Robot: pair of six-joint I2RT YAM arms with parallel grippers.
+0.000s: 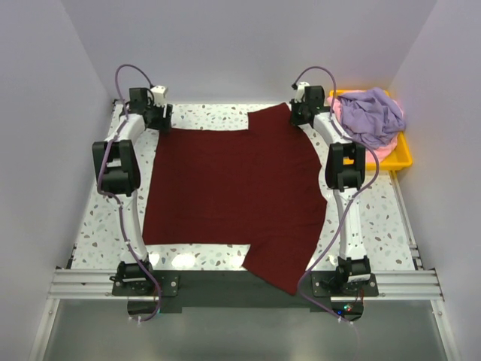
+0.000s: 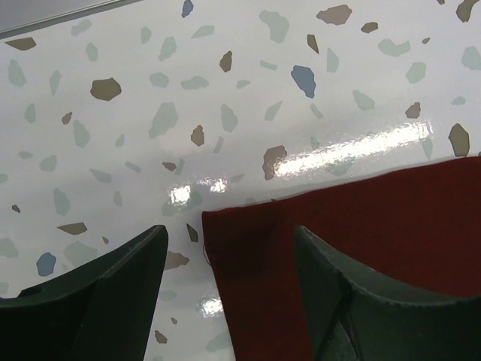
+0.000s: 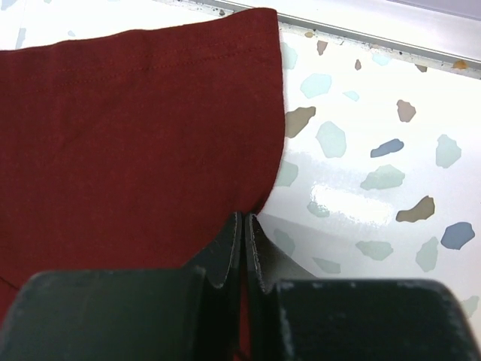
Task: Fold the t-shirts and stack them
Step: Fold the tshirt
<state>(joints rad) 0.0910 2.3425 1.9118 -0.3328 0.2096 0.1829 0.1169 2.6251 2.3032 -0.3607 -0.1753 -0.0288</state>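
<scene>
My left gripper's fingers are still above the flat, undented t-shirt, so it is too early to close. My left gripper lowers first, then closes on the t-shirt's corner.
The dark maroon t-shirt lies spread flat over the middle of the table, one sleeve at the far right and one hanging over the near edge. My left gripper is open at its far left corner; in the left wrist view that corner lies between my spread fingers. My right gripper is shut on the shirt's far right sleeve edge. The lavender t-shirt lies bunched on the pale pink t-shirt in the tray.
A yellow tray stands at the far right of the table. White walls close in the left, back and right. The speckled tabletop shows along the left side, and a metal rail runs along the near edge.
</scene>
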